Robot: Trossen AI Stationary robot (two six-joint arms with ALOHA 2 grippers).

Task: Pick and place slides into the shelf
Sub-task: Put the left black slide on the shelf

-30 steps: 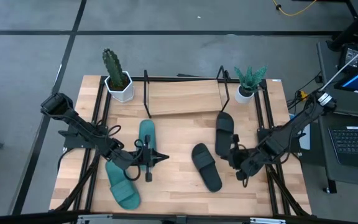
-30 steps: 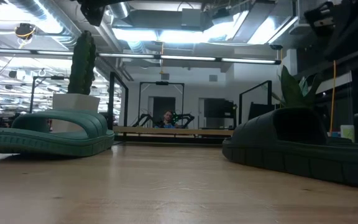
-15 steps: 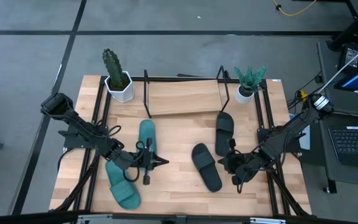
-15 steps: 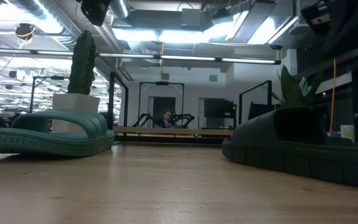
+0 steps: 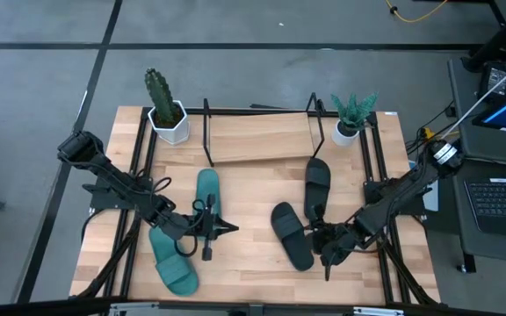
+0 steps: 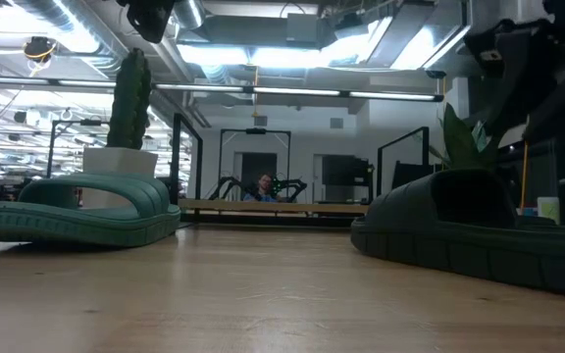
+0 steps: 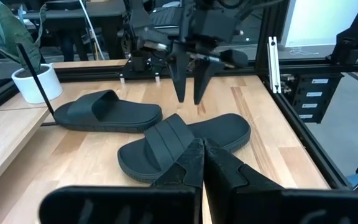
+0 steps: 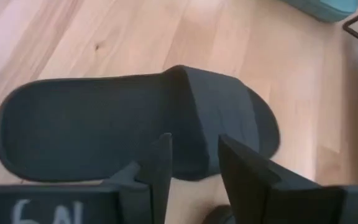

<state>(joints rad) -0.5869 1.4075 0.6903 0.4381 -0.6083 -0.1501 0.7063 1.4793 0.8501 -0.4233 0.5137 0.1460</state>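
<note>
My right gripper's fingers are still above the strap's edge and footbed (image 5: 298, 252), so it is too early to close on the nearer black slide. The gripper should move about 5 cm outward, farther over the slide, and lower about 3 cm first.
Two black slides lie sole-down on the table: one (image 5: 292, 237) near the middle and one (image 5: 316, 184) beyond it, closer to the shelf (image 5: 257, 136) at the far edge. Two teal slides (image 5: 207, 195) (image 5: 172, 266) lie on the left. My right gripper (image 5: 326, 253) is open and points down just right of the nearer black slide (image 8: 104, 124), whose strap (image 8: 213, 115) shows ahead of the fingers. The left wrist view shows this gripper (image 7: 190, 96) above the table beside that slide (image 7: 185, 140). My left gripper (image 5: 225, 228) is shut beside the teal slides and holds nothing.
A cactus in a white pot (image 5: 165, 112) and a leafy plant in a white pot (image 5: 350, 118) stand at the shelf's two ends. Black frame rods (image 5: 139, 175) (image 5: 378, 175) run along the table's left and right sides. A laptop (image 5: 499, 197) sits off the table, right.
My right gripper has moved toward the table's near edge and a little left, away from the farther black slide and down alongside the nearer one. The slides and my left arm have stayed where they were.
</note>
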